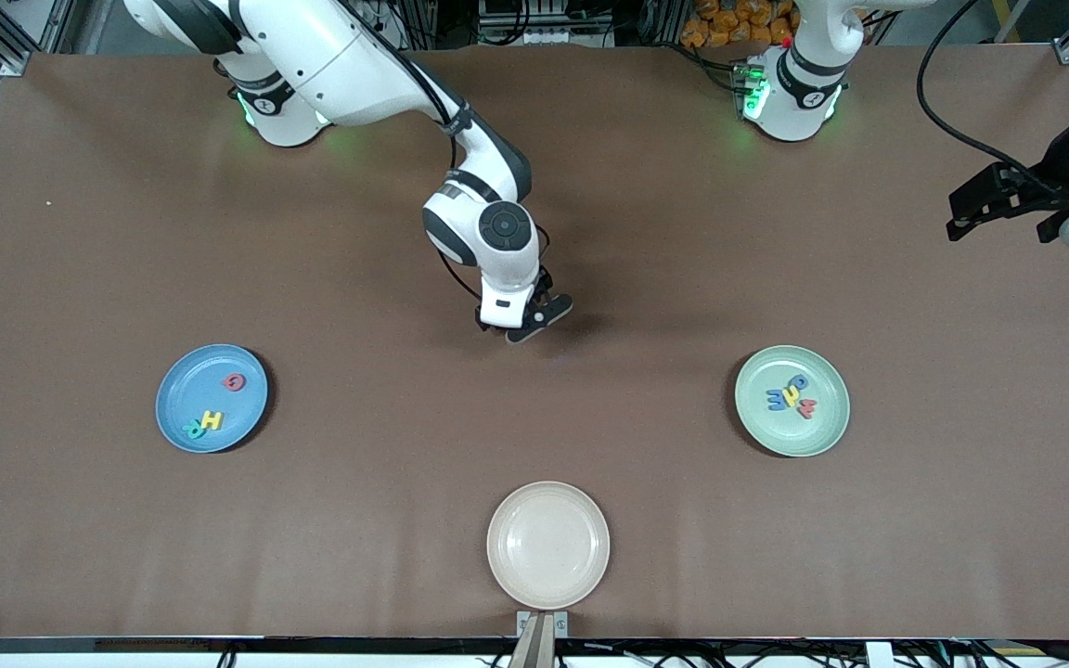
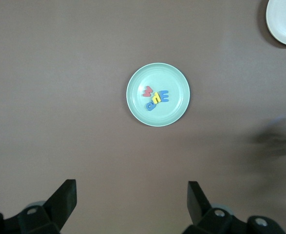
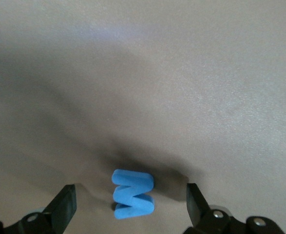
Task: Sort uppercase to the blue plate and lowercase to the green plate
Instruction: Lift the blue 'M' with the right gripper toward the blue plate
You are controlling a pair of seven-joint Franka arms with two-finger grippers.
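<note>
My right gripper's fingers stand on either side of the blue letter [image 1: 800, 381], so it is time for my right gripper to close on the letter now.
The blue angular W/M [image 3: 133, 193] lies on the table between the open fingers of my right gripper [image 3: 129, 193]. In the front view the right gripper [image 1: 523, 327] is low over the table's middle and hides that letter. The blue plate [image 1: 184, 390] holds the red round letter [image 1: 234, 381], yellow H [image 1: 211, 420] and teal R [image 1: 192, 430]. The green plate [image 1: 822, 427] holds the blue rounded letter [image 1: 800, 381], yellow u/n [image 1: 790, 396], blue m [image 1: 777, 400] and red w [image 1: 806, 407]. My left gripper [image 1: 998, 221] is open and empty, and waits high at the left arm's end, with the green plate [image 2: 174, 78] in its view.
An empty cream plate [image 1: 548, 545] sits near the front camera's edge of the table, midway between the two coloured plates; it also shows in the left wrist view [image 2: 285, 22]. The brown table cover [image 1: 534, 436] is bare around the plates.
</note>
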